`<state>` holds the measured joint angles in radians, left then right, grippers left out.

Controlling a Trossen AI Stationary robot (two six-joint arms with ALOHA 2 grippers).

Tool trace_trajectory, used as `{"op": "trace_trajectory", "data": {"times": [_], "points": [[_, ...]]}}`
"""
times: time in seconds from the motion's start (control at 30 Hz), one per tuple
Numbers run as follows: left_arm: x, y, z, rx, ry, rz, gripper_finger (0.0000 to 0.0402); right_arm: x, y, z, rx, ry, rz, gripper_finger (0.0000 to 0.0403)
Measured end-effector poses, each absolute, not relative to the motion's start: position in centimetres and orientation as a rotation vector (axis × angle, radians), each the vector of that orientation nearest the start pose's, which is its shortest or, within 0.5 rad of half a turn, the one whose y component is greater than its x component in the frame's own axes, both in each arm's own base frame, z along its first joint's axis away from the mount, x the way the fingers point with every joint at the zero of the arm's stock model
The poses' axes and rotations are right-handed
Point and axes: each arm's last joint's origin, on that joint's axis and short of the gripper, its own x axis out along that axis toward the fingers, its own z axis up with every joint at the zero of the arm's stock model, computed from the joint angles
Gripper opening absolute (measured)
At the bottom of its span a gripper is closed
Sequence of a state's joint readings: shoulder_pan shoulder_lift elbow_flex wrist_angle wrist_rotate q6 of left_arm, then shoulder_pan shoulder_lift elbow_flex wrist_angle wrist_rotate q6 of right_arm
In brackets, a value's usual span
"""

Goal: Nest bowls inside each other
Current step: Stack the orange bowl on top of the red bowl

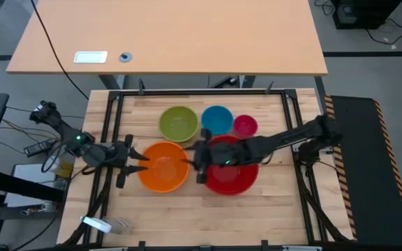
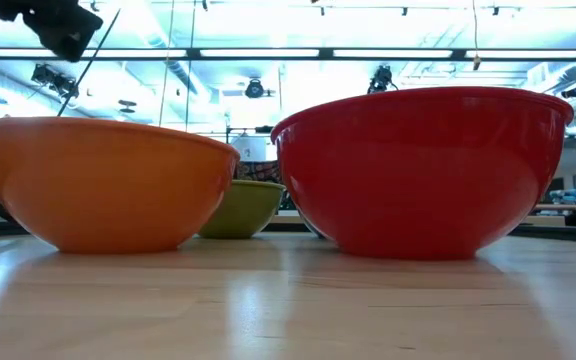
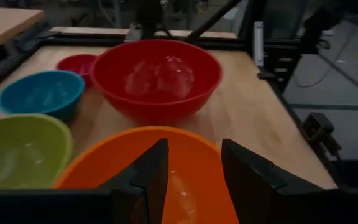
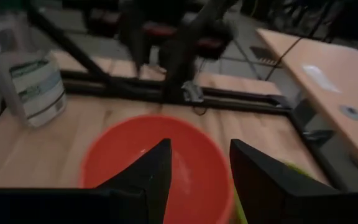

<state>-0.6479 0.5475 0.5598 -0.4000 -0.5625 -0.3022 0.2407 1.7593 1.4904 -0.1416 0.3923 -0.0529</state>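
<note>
My right gripper will next grab the orange bowl by its rim (image 1: 186, 177) to nest it inside the large red bowl (image 1: 237, 178).
Five bowls stand upright on their bases on the wooden table. The orange bowl (image 1: 164, 167) and the large red bowl (image 1: 237, 178) sit side by side toward the near edge. Behind them are the lime green bowl (image 1: 179, 123), the blue bowl (image 1: 217, 119) and the small pink bowl (image 1: 245, 125). My left gripper (image 1: 142, 157) hangs open over the orange bowl's left rim, its fingers (image 3: 145, 180) above the orange bowl (image 3: 185, 155). My right gripper (image 1: 191, 163) reaches across over the red bowl and stands open above the orange bowl's right rim (image 4: 129, 149). Neither touches a bowl.
Black frame rails (image 1: 110, 118) run round the table top. A plastic jar (image 4: 35, 84) stands off the table's left side. A separate desk (image 1: 173, 35) lies beyond the far edge. Bare wood (image 1: 208, 216) shows between the bowls and the near edge.
</note>
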Motion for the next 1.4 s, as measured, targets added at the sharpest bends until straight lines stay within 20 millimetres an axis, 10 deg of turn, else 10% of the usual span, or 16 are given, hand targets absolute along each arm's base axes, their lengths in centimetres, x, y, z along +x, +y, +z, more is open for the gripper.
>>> {"op": "trace_trajectory", "data": {"times": [0.8, 1.4], "points": [[10.8, -6.6, 26.4, -0.058, 0.587, 0.04, 0.0215, 48.7, 14.0, 22.6, -0.483, 1.004, 0.209, 0.0228], [10.8, -6.4, 26.7, 0.054, 0.559, 0.024, 0.0201, 50.0, 14.2, 20.2, -0.693, 1.04, 0.25, 0.0024]]}}
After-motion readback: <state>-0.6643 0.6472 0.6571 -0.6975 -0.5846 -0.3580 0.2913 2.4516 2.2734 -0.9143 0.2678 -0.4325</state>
